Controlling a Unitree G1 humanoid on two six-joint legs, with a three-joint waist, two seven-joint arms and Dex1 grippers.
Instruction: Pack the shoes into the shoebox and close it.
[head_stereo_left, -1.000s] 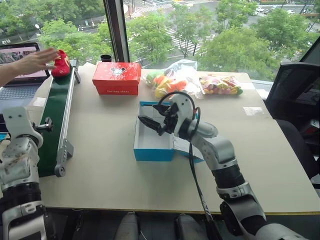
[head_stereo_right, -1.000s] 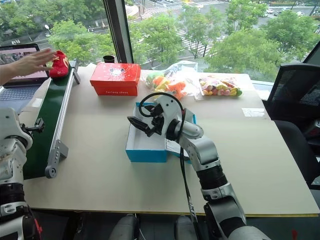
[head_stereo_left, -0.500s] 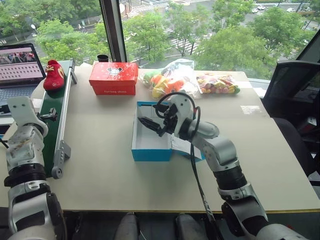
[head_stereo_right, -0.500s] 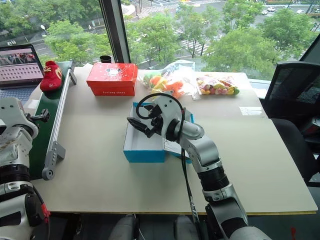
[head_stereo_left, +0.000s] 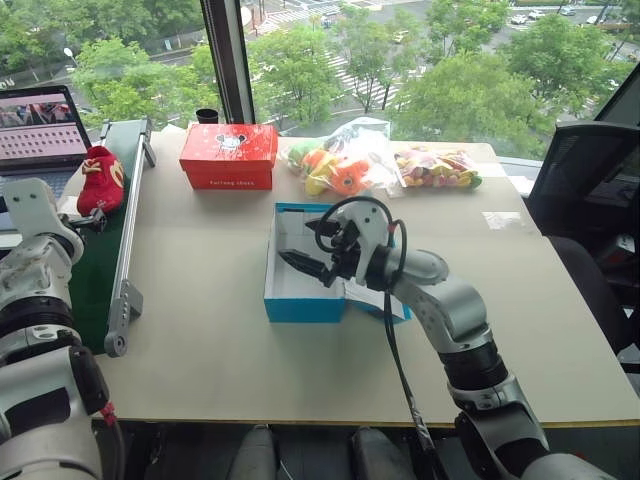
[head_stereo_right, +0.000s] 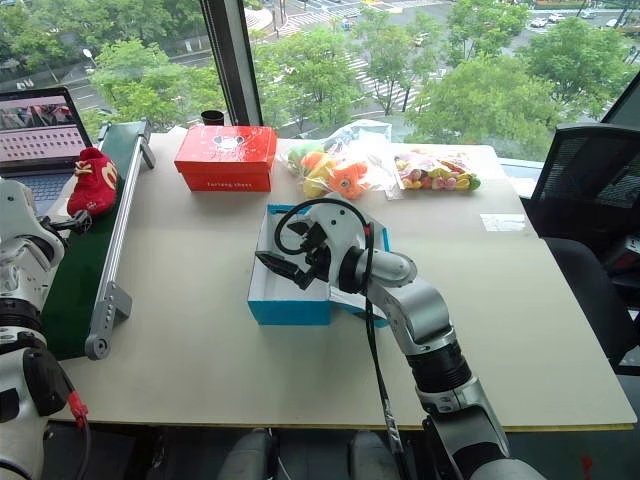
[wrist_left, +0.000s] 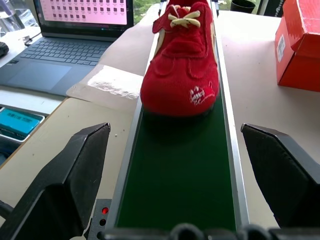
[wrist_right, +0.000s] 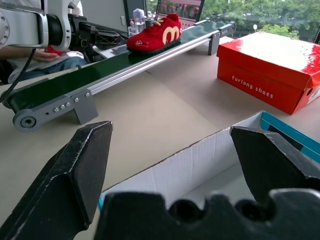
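Note:
My left gripper would miss the red shoe's toe (head_stereo_left: 97, 204) (wrist_left: 179, 100) if it closed now, since the left wrist view shows bare green belt between them, so it must move down about 3 cm first.
One red shoe (head_stereo_left: 100, 181) with yellow markings lies on the green conveyor belt (head_stereo_left: 96, 275) at the left. My left gripper (wrist_left: 173, 129) is open and level over the belt, a short way from the shoe's (wrist_left: 185, 60) near end and not touching it. The blue shoebox (head_stereo_left: 305, 308) stands open at the table's middle, its white inside showing. My right gripper (head_stereo_left: 305, 266) hovers open over the shoebox, holding nothing. In the right wrist view the box's white wall (wrist_right: 200, 155) lies just ahead, with the shoe (wrist_right: 155, 35) far off on the belt.
A red box with white lettering (head_stereo_left: 230, 155) stands behind the shoebox. Clear bags of plush toys (head_stereo_left: 340, 165) lie at the back by the window. A laptop (head_stereo_left: 40, 125) sits left of the belt, a black cup (head_stereo_left: 207, 116) behind the red box, and a chair (head_stereo_left: 580, 180) at the right.
The person's hand has let go of the shoe and withdrawn. The shoe has ridden down the belt toward me. My left arm has come up and forward toward it.

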